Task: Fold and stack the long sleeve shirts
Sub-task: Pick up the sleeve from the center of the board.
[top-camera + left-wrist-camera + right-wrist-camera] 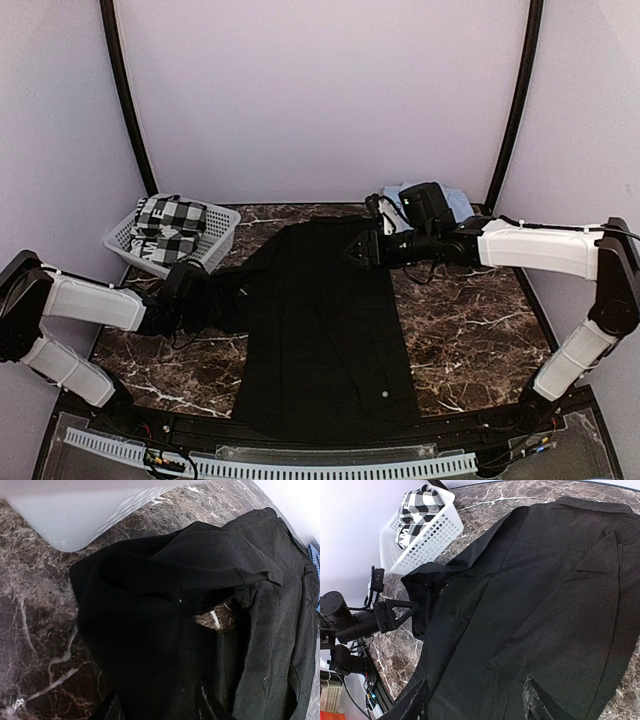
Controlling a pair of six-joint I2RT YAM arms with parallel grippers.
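Note:
The black shirt's sleeve needs to fold inward, so next my left gripper should grab the black shirt's bunched sleeve by its near edge (222,317) (156,703), away from the shirt's shoulder.
The black long sleeve shirt (325,330) lies spread lengthwise down the middle of the marble table (470,330), collar at the far end. Its left sleeve (165,605) is bunched in a heap toward my left gripper (195,287). That gripper's jaws stand apart, with sleeve cloth lying between the fingertips (117,705). My right gripper (353,250) hovers open over the shirt's upper right part (545,595), with nothing between its fingers (537,702). The light blue long sleeve shirt (455,203) lies crumpled at the back right, behind the right arm.
A white plastic basket (215,245) holding a black-and-white checked cloth (170,225) stands at the back left, close to the left sleeve. Pale walls close in the table on three sides. A cable rail (300,465) runs along the near edge.

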